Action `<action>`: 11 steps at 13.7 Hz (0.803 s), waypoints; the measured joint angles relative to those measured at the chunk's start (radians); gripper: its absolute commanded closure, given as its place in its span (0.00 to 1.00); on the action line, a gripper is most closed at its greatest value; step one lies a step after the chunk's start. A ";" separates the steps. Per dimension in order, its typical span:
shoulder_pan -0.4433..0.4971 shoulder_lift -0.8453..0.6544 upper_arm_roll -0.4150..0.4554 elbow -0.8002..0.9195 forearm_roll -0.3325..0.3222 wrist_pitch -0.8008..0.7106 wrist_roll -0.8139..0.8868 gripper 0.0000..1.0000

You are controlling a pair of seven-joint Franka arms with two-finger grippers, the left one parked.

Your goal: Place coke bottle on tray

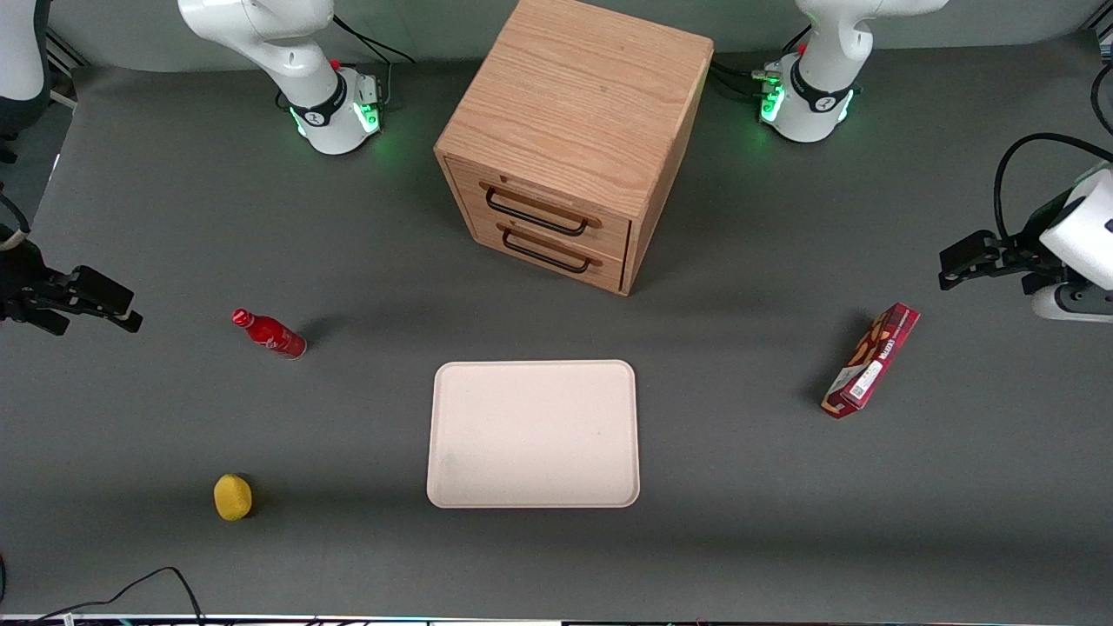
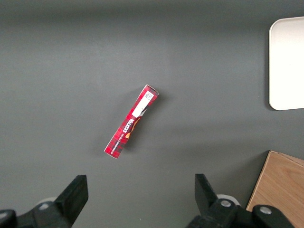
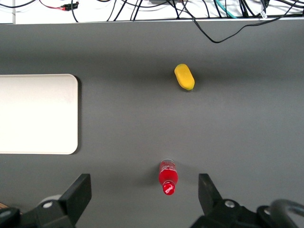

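My right gripper will next grab the coke bottle by its red cap end (image 1: 242, 317) to put the bottle on the tray (image 1: 532, 435).
The coke bottle (image 1: 269, 334) is small and all red with a red cap. It seems to stand upright on the grey table, beside the tray and toward the working arm's end. The tray (image 1: 532, 435) is pale cream-pink and bare, nearer the front camera than the cabinet. My right gripper (image 1: 122, 309) hangs open and empty above the table at the working arm's end, apart from the bottle. In the right wrist view the bottle (image 3: 167, 176) shows from above between the spread fingers (image 3: 81, 192) of the gripper (image 3: 145, 195), well below them. The tray's rim (image 3: 71, 114) shows there too.
A wooden two-drawer cabinet (image 1: 574, 130) stands farther from the front camera than the tray. A yellow lemon (image 1: 233, 496) lies nearer the camera than the bottle. A red snack box (image 1: 871, 360) lies toward the parked arm's end. Cables (image 3: 213, 28) run along the table's front edge.
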 measured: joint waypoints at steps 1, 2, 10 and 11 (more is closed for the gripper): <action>0.000 0.000 0.000 0.000 0.000 0.000 0.000 0.00; 0.001 0.000 0.000 0.000 0.000 -0.001 0.001 0.00; 0.002 0.006 0.002 0.002 -0.004 -0.023 0.002 0.00; 0.004 0.009 0.003 0.002 -0.004 -0.025 0.002 0.00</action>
